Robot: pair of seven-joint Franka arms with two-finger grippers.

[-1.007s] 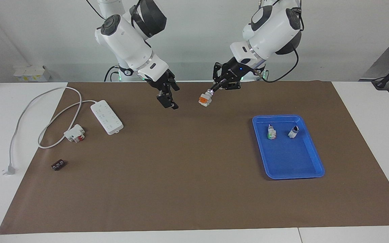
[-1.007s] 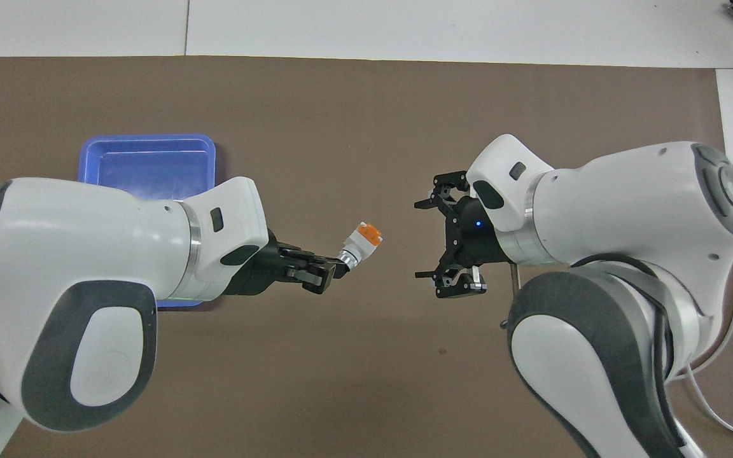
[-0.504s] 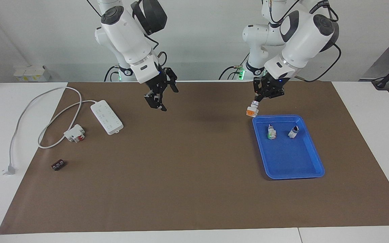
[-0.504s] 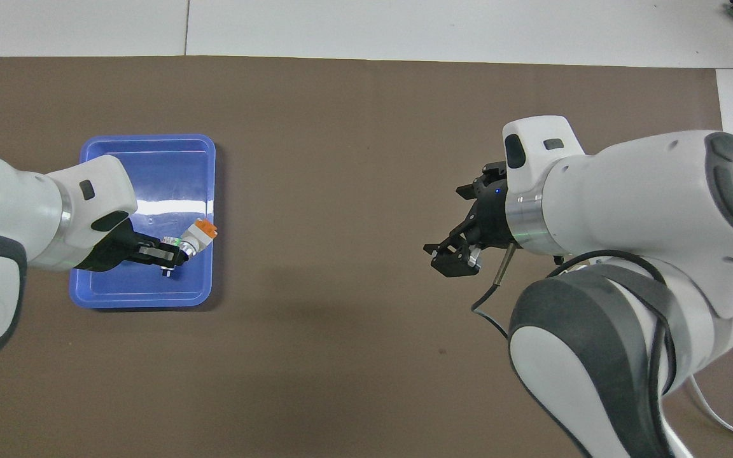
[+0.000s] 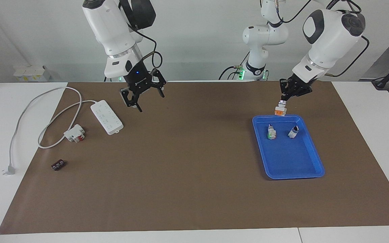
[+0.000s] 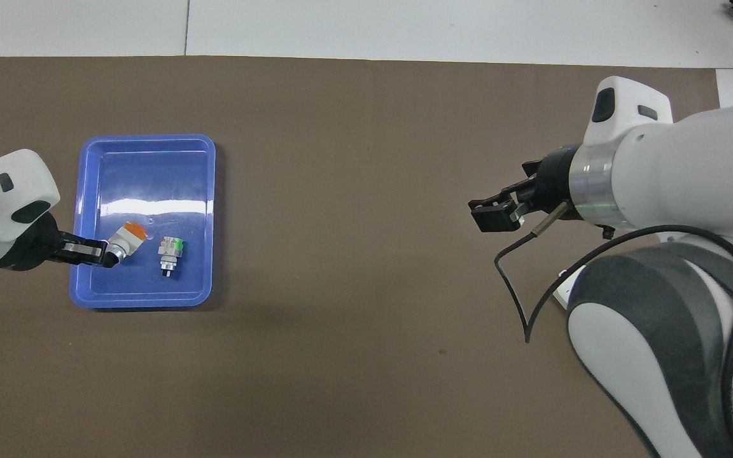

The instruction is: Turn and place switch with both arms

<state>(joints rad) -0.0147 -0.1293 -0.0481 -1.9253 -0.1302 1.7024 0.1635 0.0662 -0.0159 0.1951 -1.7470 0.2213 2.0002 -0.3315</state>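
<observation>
The robot needs to keep its left gripper closed on the switch until it is lower, because the switch's orange block (image 6: pixel 135 230) is hanging above the blue tray's bottom in the overhead view.
The switch (image 5: pixel 279 110), white with an orange-red block at its lower end, hangs knob-up from my left gripper (image 5: pixel 283 100), which is shut on its knob. It is held in the air over the edge of the blue tray (image 5: pixel 316 158) that lies nearest the robots. In the overhead view the left gripper (image 6: pixel 102 254) and the switch (image 6: pixel 128 236) are over the tray (image 6: pixel 150 138), beside the green-marked switch (image 6: pixel 170 250). My right gripper (image 5: pixel 144 100) is open and empty, raised over the mat beside the power strip; it also shows in the overhead view (image 6: pixel 492 213).
The tray holds the green-marked switch (image 5: pixel 271 132) and a small black-and-white part (image 5: pixel 293 131). A white power strip (image 5: pixel 106 117) with its cable, a white-and-red breaker block (image 5: pixel 74 132) and a small dark piece (image 5: pixel 58 165) lie at the right arm's end.
The left arm carried the switch from over the middle of the mat to over the tray. The right gripper drew back toward the power strip and stayed open.
</observation>
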